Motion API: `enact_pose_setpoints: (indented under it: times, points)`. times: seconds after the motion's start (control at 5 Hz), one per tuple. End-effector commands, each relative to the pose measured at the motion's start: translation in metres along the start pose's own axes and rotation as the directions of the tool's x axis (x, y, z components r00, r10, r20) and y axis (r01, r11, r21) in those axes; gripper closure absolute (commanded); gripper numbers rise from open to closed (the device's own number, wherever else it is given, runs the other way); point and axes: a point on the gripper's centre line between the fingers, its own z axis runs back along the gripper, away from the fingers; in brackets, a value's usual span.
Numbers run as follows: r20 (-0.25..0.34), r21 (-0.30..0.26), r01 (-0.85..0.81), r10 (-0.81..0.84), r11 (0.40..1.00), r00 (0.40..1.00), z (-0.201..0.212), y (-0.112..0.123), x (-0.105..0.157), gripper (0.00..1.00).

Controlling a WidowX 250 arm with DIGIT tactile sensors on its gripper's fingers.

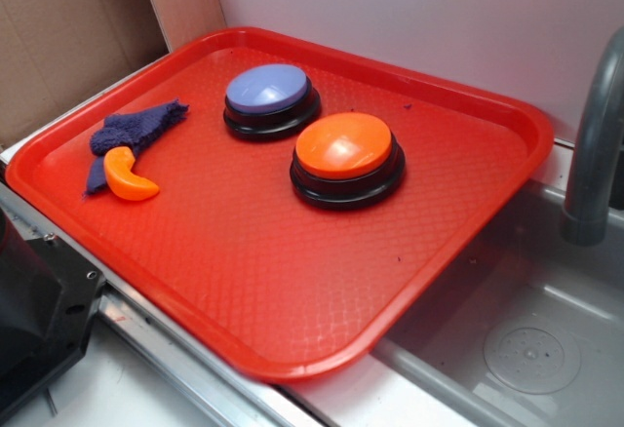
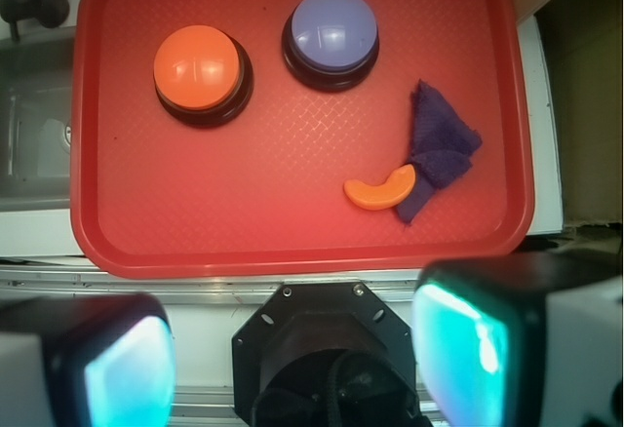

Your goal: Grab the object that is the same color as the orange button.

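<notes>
My gripper grabs the orange crescent by its end touching the purple cloth (image 1: 118, 160) next, to pick out the object matching the orange button (image 1: 346, 157).
A small glossy orange crescent, the object (image 1: 128, 175) (image 2: 381, 189), lies on the red tray (image 1: 292, 281) (image 2: 292, 242) at its left side in the exterior view, touching a purple cloth scrap (image 1: 132, 132) (image 2: 439, 149). The orange button (image 1: 346, 157) (image 2: 200, 71) with its black base stands mid-tray. In the wrist view my gripper (image 2: 297, 364) is open, high above and short of the tray's near edge, with nothing between its pads (image 2: 463, 354). The exterior view does not show the fingers.
A lavender-blue button (image 1: 270, 98) (image 2: 331, 37) stands beside the orange one. A grey sink basin (image 1: 526, 339) with a grey faucet pipe (image 1: 595, 144) borders the tray. The black robot base (image 2: 327, 354) sits below the tray's near edge. Cardboard (image 1: 68, 27) stands behind.
</notes>
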Motion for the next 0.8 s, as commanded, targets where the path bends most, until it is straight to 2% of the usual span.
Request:
enact_pose_setpoints:
  times: [0.0, 0.2, 0.4, 0.6]
  points:
    - [0.000, 0.000, 0.000, 0.000, 1.000, 1.000, 0.000, 0.000, 0.000, 0.00]
    - [-0.031, 0.027, -0.113, 0.113, 0.993, 0.993, -0.011, 0.011, 0.007, 0.00]
    - [-0.034, 0.036, -0.241, 0.243, 0.970, 0.970, -0.028, 0.026, 0.014, 0.00]
    - [-0.047, 0.070, -0.347, 0.351, 0.935, 0.935, -0.047, 0.040, 0.021, 0.00]
